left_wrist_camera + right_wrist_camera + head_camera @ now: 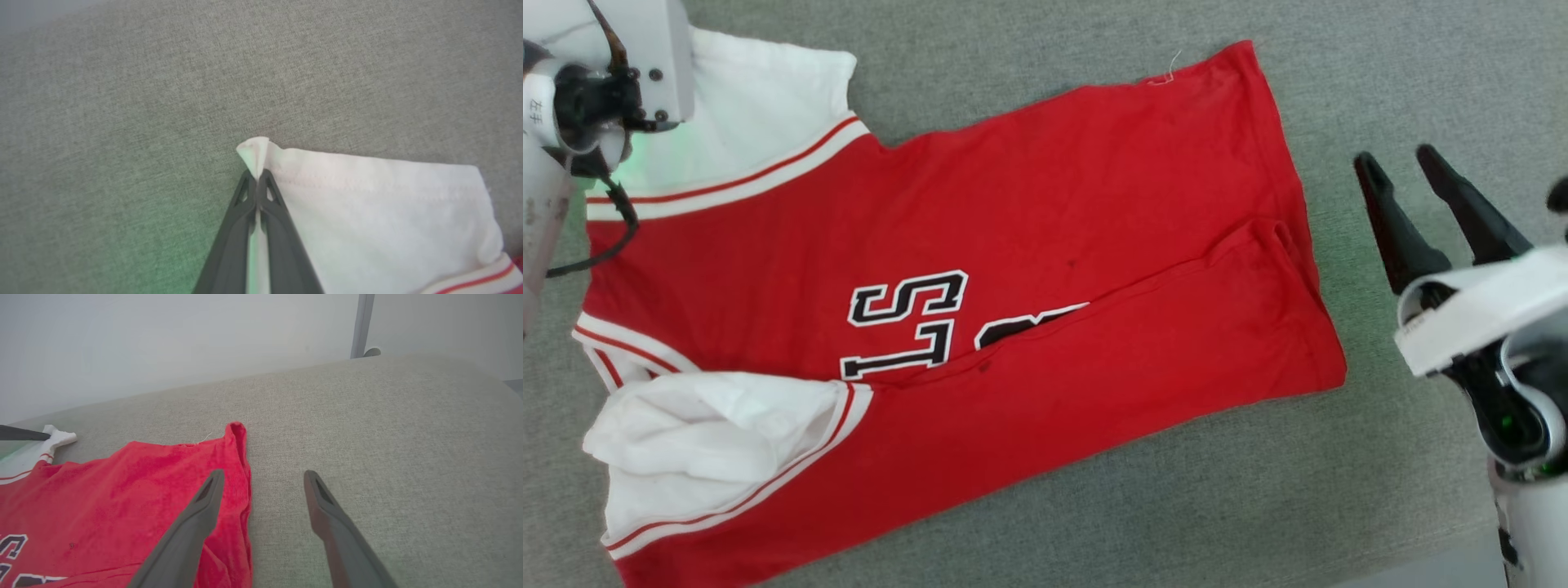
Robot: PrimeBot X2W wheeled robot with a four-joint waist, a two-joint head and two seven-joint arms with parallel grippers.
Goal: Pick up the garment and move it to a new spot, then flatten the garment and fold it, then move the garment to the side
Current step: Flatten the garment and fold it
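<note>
My right gripper grips the garment by its far red hem corner (1244,55) next, since that corner stands up in a small fold while the red body (1130,167) lies flat.
The garment (1045,245), red with white sleeves and black-and-white lettering, lies spread across the grey cushion. Its near long side is folded over, covering part of the lettering. The near white sleeve (694,441) is bunched at lower left. My left gripper (256,175) is shut on a corner of the far white sleeve (388,212), with a pinch of cloth sticking out past the fingertips. In the head view the left wrist (613,73) hides those fingers. My right gripper (1401,163) is open, just right of the red hem (241,457), holding nothing.
The grey fabric surface (1013,65) extends beyond the shirt on all sides, with free room to the right (388,437). Its edge shows at the lower right corner (1462,563). A pale wall and a metal pole (361,326) stand behind it.
</note>
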